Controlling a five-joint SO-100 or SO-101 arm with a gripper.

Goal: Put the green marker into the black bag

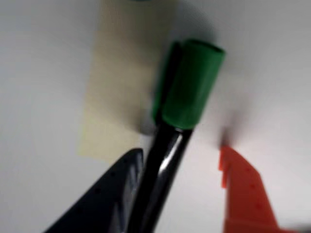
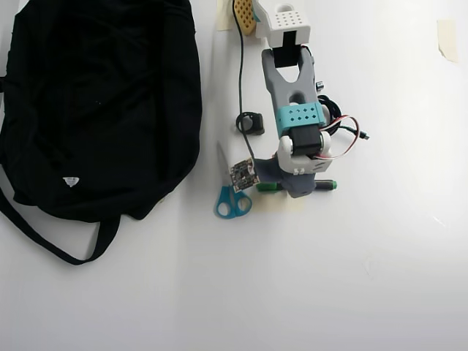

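Note:
The gripper picks up the green marker [image 1: 181, 104] by its dark body [image 1: 163, 167] next, to put the marker into the black bag.
The green marker [image 1: 181, 104] lies on the white table, its green cap pointing up the wrist view and its glossy black barrel running down between my fingers. My gripper [image 1: 181, 151] is open around it: the dark finger [image 1: 114, 194] sits against the barrel's left side, and the orange finger [image 1: 245, 189] stands apart on the right. In the overhead view the arm's head covers the gripper, and only the green marker's two ends [image 2: 327, 186] stick out from under it. The black bag [image 2: 102, 102] lies flat at the far left, well away from the gripper.
Blue-handled scissors [image 2: 232, 199] lie just left of the arm, between marker and bag. A small black object [image 2: 251, 122] and a thin black cable [image 2: 240, 66] sit beside the arm. A beige tape patch [image 1: 116, 97] lies under the marker. The bag's strap [image 2: 51, 241] loops out at lower left.

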